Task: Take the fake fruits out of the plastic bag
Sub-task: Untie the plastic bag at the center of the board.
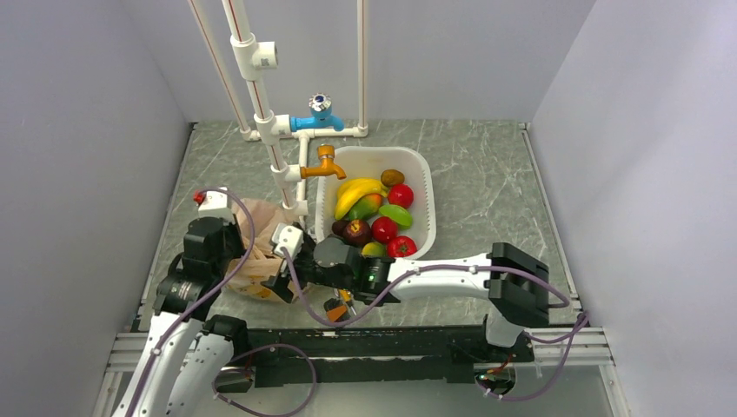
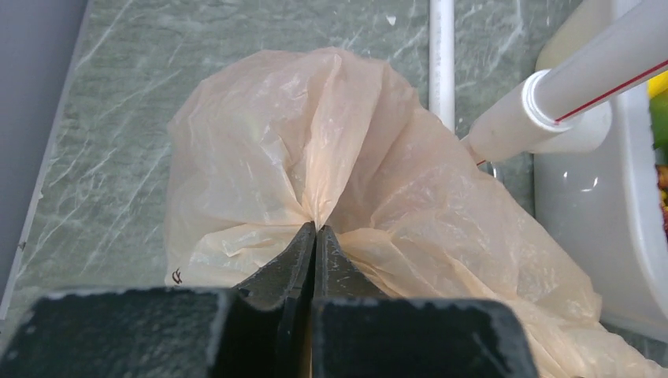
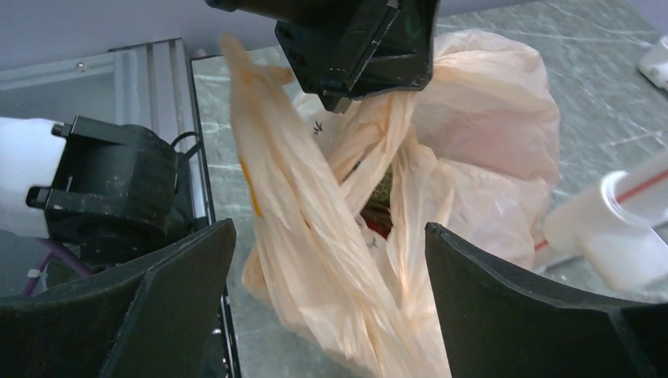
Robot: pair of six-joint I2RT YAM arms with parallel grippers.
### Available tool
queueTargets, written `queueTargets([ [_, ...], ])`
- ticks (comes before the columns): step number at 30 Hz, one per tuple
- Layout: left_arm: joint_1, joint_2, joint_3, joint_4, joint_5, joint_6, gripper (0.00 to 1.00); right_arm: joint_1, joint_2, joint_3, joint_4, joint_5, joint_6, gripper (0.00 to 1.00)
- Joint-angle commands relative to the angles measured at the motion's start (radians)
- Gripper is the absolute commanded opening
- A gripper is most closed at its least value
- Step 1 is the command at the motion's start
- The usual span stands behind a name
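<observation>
I need to grab the plastic bag (image 3: 480, 134) by its thin hanging fold (image 3: 335, 244) with my right gripper next, to hold the bag's opening open for taking the fruits out.
The beige plastic bag (image 1: 257, 228) lies crumpled left of the white basin (image 1: 425, 187). My left gripper (image 2: 316, 230) is shut on a gathered fold of the bag (image 2: 339, 150); it also shows at the top of the right wrist view (image 3: 340, 101), holding the bag up. My right gripper (image 3: 328, 228) is open, its fingers either side of the bag's (image 3: 480, 134) hanging folds, close to its mouth (image 1: 280, 280). Through the gap I see a red bit (image 3: 380, 227) and a dark greenish bit (image 3: 384, 189) of fruit inside. The rest of the fruit in the bag is hidden.
The basin holds a yellow banana (image 1: 356, 192), red tomatoes (image 1: 401, 195), green mangoes (image 1: 395, 214) and other fruit. White pipes with an orange tap (image 1: 322, 164) stand over the bag and the basin; one pipe end (image 2: 551, 102) is close to the bag. A metal rail (image 3: 154, 87) runs along the near edge.
</observation>
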Motion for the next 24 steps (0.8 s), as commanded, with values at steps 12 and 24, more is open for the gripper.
queueTargets([
  [12, -0.003, -0.099, 0.018, -0.027, -0.264, -0.139, 0.00, -0.003, 0.014, -0.111, 0.129, -0.150, 0.084, 0.11],
  [24, -0.003, -0.195, 0.043, -0.127, -0.313, -0.252, 0.02, -0.013, -0.080, -0.218, 0.160, -0.104, 0.055, 0.00],
])
